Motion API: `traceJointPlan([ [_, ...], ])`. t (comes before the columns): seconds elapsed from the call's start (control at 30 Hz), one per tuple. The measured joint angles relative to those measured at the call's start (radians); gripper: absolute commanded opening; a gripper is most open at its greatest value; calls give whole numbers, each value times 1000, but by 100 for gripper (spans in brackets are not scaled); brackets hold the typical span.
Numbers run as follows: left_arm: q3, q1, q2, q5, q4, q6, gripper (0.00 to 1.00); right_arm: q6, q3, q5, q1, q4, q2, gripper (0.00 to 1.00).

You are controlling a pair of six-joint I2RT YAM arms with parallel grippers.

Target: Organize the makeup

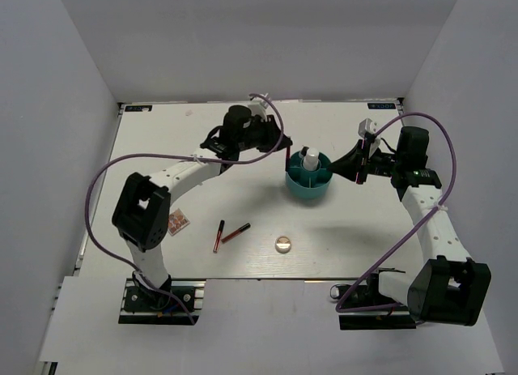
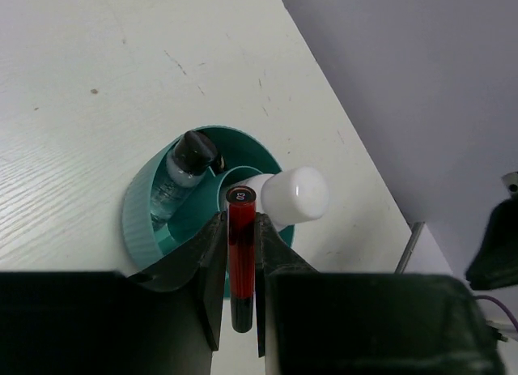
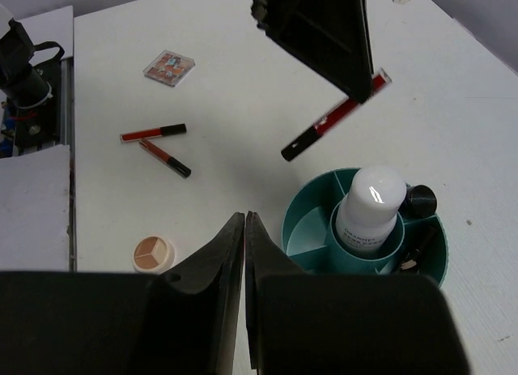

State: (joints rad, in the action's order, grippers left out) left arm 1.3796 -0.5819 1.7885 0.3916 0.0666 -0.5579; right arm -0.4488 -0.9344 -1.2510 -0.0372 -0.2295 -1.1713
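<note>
The red stick hangs tilted beside the cup's rim and would miss if the left gripper opened now, so the gripper needs to keep holding it and first move about 5 cm down and about 3 cm to the right, then let it go into the cup (image 1: 308, 190).
My left gripper (image 2: 241, 221) is shut on a red stick with black ends (image 2: 241, 253), held in the air just left of the teal divided cup (image 1: 308, 190). From the right wrist view this gripper (image 3: 356, 83) carries the stick (image 3: 336, 116) tilted above the cup (image 3: 303, 221). A white bottle (image 3: 370, 205) stands in the cup's centre, and a small clear bottle with a black cap (image 2: 184, 168) lies in an outer section. My right gripper (image 3: 244, 217) is shut with nothing in it, just right of the cup. On the table lie two sticks (image 1: 218, 236) (image 1: 235, 232), a round compact (image 1: 282, 244) and a square palette (image 1: 179, 221).
Purple cables (image 1: 105, 176) loop off both arms above the white table (image 1: 162, 140). Grey walls close in the back and both sides. The left arm's base (image 3: 20, 75) stands at the table's near edge.
</note>
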Motion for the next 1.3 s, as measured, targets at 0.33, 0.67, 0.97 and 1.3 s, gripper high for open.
traceJointPlan([
  [0.33,-4,-90,91,-125,171,1,6,0,17,16,0,1,23,9],
  [0.67,-148,-159,91,-285,365,-13,6,5,34,20,-1,17,24,9],
  [0.97,-212,-190,87,-394,421,-23,13,9,35,21,-1,20,29,10],
  [1.3,-244,-215,80,-459,427,-35,44,13,49,21,-2,21,35,12],
])
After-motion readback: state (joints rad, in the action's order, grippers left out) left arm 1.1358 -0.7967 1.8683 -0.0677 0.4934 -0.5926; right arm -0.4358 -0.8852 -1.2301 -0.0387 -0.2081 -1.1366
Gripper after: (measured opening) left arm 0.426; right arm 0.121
